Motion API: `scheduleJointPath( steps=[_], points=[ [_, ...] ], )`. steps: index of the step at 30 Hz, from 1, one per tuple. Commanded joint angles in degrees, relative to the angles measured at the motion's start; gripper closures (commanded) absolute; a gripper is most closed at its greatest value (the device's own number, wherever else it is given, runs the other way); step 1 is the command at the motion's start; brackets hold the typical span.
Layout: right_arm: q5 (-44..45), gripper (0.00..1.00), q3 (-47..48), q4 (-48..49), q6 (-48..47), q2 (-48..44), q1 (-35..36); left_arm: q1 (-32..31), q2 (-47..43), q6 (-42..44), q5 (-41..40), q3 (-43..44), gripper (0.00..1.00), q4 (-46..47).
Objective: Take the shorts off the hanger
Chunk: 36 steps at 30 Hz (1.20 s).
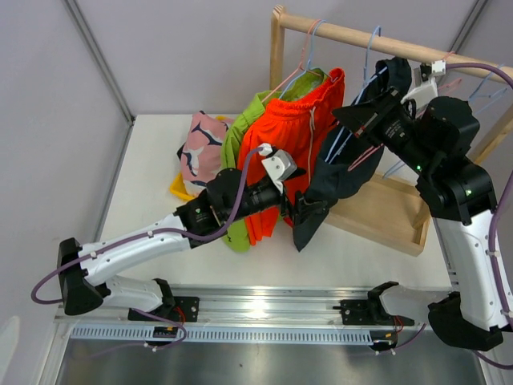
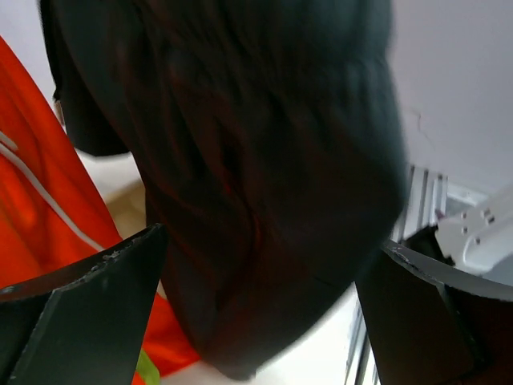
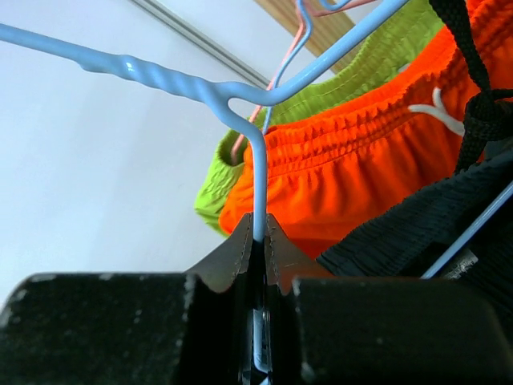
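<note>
I will next grab the dark navy shorts with my left gripper at the side, just below the waistband, so the shorts' waist stays free to slide off the hanger.
Dark navy shorts (image 1: 333,180) hang from a light blue hanger (image 3: 256,152) off the wooden rail (image 1: 361,36). My right gripper (image 3: 256,228) is shut on that hanger's shoulder wire, just below the twisted neck (image 1: 370,120). My left gripper (image 1: 300,210) is open at the shorts' lower hem; its fingers (image 2: 88,313) stand wide on either side of the dark fabric (image 2: 256,184). Orange shorts with a drawstring (image 1: 284,132) and lime green shorts (image 1: 244,132) hang to the left, also in the right wrist view (image 3: 361,152). Pink patterned shorts (image 1: 202,148) lie on the table.
The wooden rack's base tray (image 1: 385,212) stands at the right on the white table (image 1: 152,184). More empty wire hangers (image 1: 481,84) hang at the rail's right end. A metal rail (image 1: 272,309) runs along the near edge.
</note>
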Motion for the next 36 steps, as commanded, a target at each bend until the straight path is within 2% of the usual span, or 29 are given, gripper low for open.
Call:
scheduleJointPath(
  steps=[1, 2, 4, 5, 8, 9, 11, 12, 15, 17, 24, 27, 36],
  points=[
    [-2.3, 1.00, 1.1, 3.1, 1.5, -2.9, 0.3, -0.5, 0.5, 1.2, -1.1, 3.2, 0.01, 5.2],
    [-2.5, 1.00, 1.0, 3.1, 2.2, -3.0, 0.4, -0.5, 0.8, 0.9, -1.1, 3.5, 0.01, 5.3],
    [-2.7, 1.00, 0.9, 3.1, 2.8, -3.3, 0.4, -0.5, 1.7, 0.5, -0.4, 3.4, 0.14, 5.6],
    [-2.8, 1.00, 0.8, 3.1, 3.3, -3.4, 0.3, -0.5, 2.0, 0.3, -0.3, 3.4, 0.34, 6.3],
    [-3.4, 1.00, 0.6, 3.3, 4.0, -3.5, 0.3, -0.5, 2.7, -0.4, 0.4, 2.8, 0.57, 7.4],
    [-3.5, 1.00, 0.6, 3.3, 4.4, -3.6, 0.4, -0.5, 2.7, -0.5, 0.6, 2.4, 0.72, 8.3],
    [-3.9, 1.00, 0.5, 3.6, 5.0, -3.6, 0.3, -0.5, 3.0, -1.1, 1.2, 2.5, 0.88, 8.8],
    [-3.9, 1.00, 0.1, 3.7, 5.3, -3.8, 0.4, -0.5, 3.2, -1.5, 1.1, 2.6, 1.00, 8.9],
    [-3.6, 1.00, -0.2, 3.8, 5.2, -4.0, 0.3, -1.4, 2.2, -2.4, 1.1, 1.6, 1.00, 8.9],
    [-2.9, 1.00, -0.2, 3.4, 4.7, -3.8, 0.2, -2.9, -0.6, -2.3, -1.7, -0.4, 1.00, 8.6],
    [-3.2, 1.00, 1.3, 2.1, 3.7, -3.0, -1.4, -17.9, -13.0, -0.5, -16.0, -14.6, 1.00, 10.4],
    [-3.6, 1.00, 2.0, 1.5, 3.7, -2.6, -2.0, -21.4, -15.0, -0.5, -20.4, -19.2, 1.00, 9.3],
    [-5.6, 1.00, 1.4, 1.4, 6.0, -2.5, -2.3, -23.6, -11.8, -1.1, -23.5, -18.8, 1.00, 9.7]
  ],
)
